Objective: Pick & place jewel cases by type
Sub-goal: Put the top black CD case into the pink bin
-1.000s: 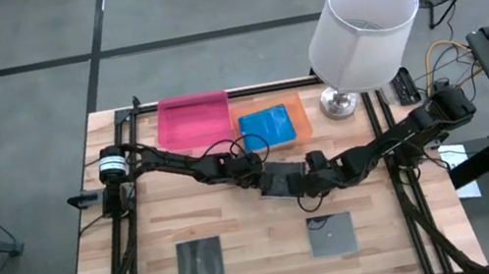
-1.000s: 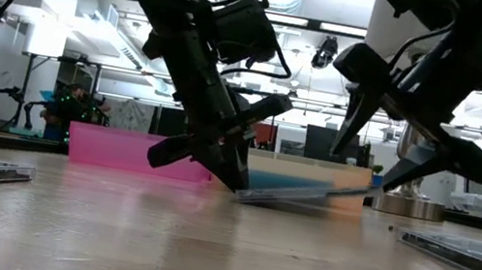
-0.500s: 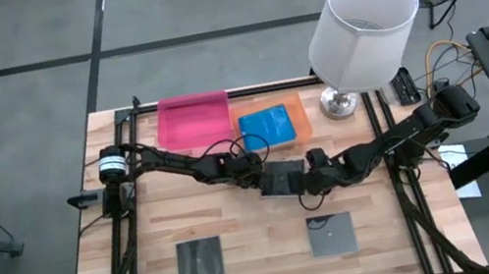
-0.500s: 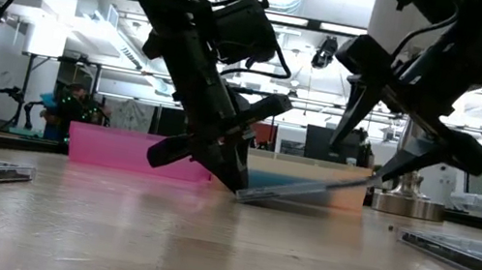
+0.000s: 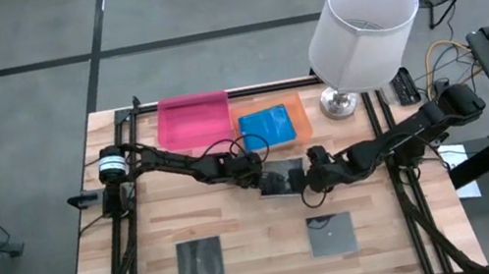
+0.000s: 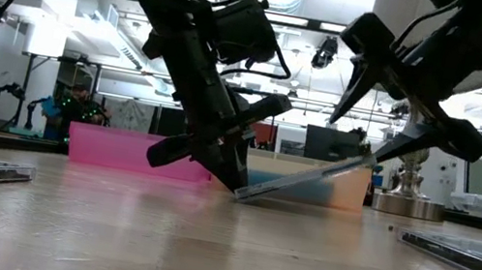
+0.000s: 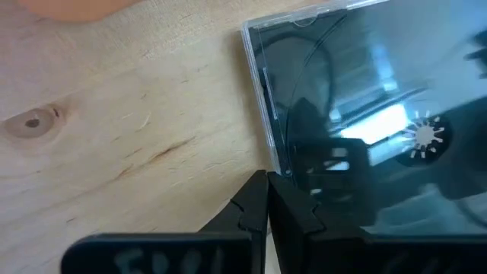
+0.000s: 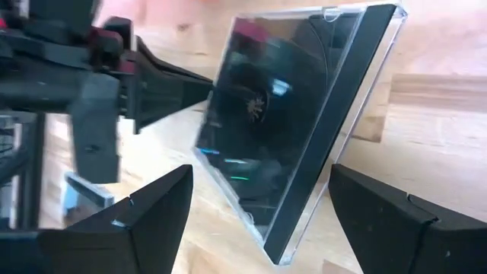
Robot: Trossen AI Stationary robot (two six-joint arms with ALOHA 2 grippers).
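Observation:
The jewel case (image 8: 281,114) needs to be sorted into the case's tray by type, so my right gripper should grab it by its raised black spine edge (image 8: 332,129) next.
A dark glossy square jewel case (image 5: 278,179) stands tilted at the table's middle between my two grippers. Its left edge (image 6: 241,194) is on the wood and its right edge is raised. My left gripper (image 5: 258,172) is shut, at the case's low left edge. My right gripper (image 5: 309,174) is open at the raised right edge; in the right wrist view the case (image 8: 281,114) stands between its spread fingers. Two more dark cases (image 5: 200,259) (image 5: 331,234) lie flat near the near edge. Blue cases (image 5: 267,125) lie in the orange tray. My left gripper (image 7: 266,202) has its shut fingertips against the case's low left edge (image 7: 275,169), coming slantwise from above and the left; that edge stays on the table. My right gripper (image 6: 374,162) bears the case's raised right edge (image 6: 361,165) on one finger (image 6: 406,148), coming slantwise from above and the right. The black spine edge (image 8: 335,152) lies next to one finger (image 8: 380,213). The case leans up from the table.
A pink tray (image 5: 192,119) and an orange tray (image 5: 296,108) sit at the far edge behind the grippers. A white-shaded lamp (image 5: 361,28) stands at the far right. Bare wood lies between the two flat cases and to the table's left.
My right gripper has risen and drawn a little toward the left gripper. The case's right edge has gone up with it, so the case tilts more steeply. Its left edge has stayed on the table against the left gripper's shut fingers.

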